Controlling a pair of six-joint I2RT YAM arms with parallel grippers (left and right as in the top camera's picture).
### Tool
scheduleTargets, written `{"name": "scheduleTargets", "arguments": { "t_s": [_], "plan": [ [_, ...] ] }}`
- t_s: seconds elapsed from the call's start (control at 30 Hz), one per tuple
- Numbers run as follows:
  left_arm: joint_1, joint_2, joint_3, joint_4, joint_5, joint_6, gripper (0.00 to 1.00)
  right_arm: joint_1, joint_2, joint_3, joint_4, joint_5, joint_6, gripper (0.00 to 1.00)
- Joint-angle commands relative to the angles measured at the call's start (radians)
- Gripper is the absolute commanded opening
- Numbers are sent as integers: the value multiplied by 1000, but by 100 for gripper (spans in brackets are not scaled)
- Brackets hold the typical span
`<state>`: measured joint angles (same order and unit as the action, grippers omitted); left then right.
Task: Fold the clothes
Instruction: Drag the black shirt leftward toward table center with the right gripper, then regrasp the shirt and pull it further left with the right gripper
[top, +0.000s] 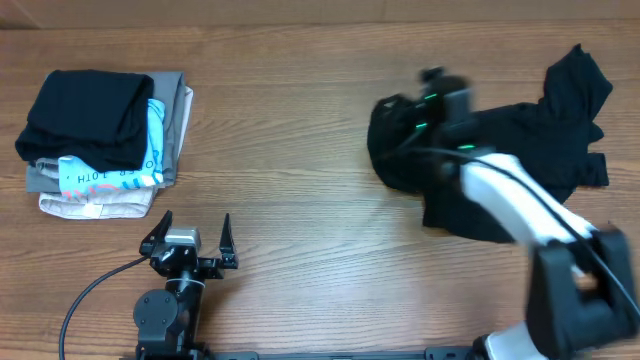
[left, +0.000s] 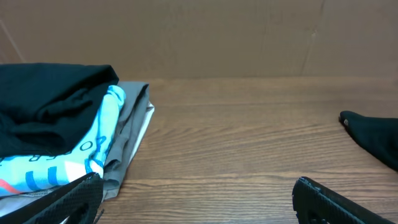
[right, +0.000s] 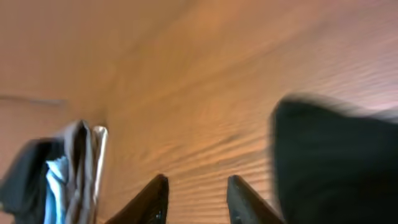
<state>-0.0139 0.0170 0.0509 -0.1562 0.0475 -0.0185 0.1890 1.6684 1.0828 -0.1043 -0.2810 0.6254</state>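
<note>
The right gripper grabs the black T-shirt (top: 540, 130) (right: 339, 165) by the middle of its body next, to drag it whole toward the left gripper for folding.
The black T-shirt (top: 540, 130) lies crumpled on the right side of the wooden table, one part bunched at its left end and one sleeve pointing to the far right corner. Its dark edge also shows in the left wrist view (left: 373, 134) and the right wrist view (right: 336, 162). My right gripper (top: 438, 100) hovers, blurred, over the shirt's left end. In the right wrist view this gripper (right: 198, 180) is open, with only bare wood between its fingers. My left gripper (top: 196, 222) rests open near the front edge, far from the shirt, and holds nothing (left: 198, 186).
A stack of folded garments (top: 100, 140) sits at the far left: black on top, then light-blue-and-white print, grey and beige. The stack (left: 56, 137) lies just ahead-left of my left gripper. Bare wood lies between the stack and the shirt.
</note>
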Motion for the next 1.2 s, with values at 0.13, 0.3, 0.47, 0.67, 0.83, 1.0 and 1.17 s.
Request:
{"name": "scheduleTargets", "arguments": {
  "t_s": [0.13,0.3,0.47,0.67,0.83,1.0,1.17],
  "plan": [
    [-6,-11,-10,3,-10,19,100,-310,-290,36,-330,-8,-148,61],
    [-6,-11,-10,3,-10,19,100,-525,-344,36,-553,-9,-178,68],
    [-6,-11,-10,3,-10,19,100,-665,-334,36,-761,87,-266,80],
    [-6,-11,-10,3,-10,19,100,-721,-328,36,-814,67,-259,80],
    [-6,-11,-10,3,-10,19,100,-711,-316,31,-802,70,-255,79],
    [-6,-11,-10,3,-10,19,100,-673,-249,15,-809,71,-256,72],
    [-6,-11,-10,3,-10,19,100,-595,-135,15,-810,135,-256,68]
  ]
}}
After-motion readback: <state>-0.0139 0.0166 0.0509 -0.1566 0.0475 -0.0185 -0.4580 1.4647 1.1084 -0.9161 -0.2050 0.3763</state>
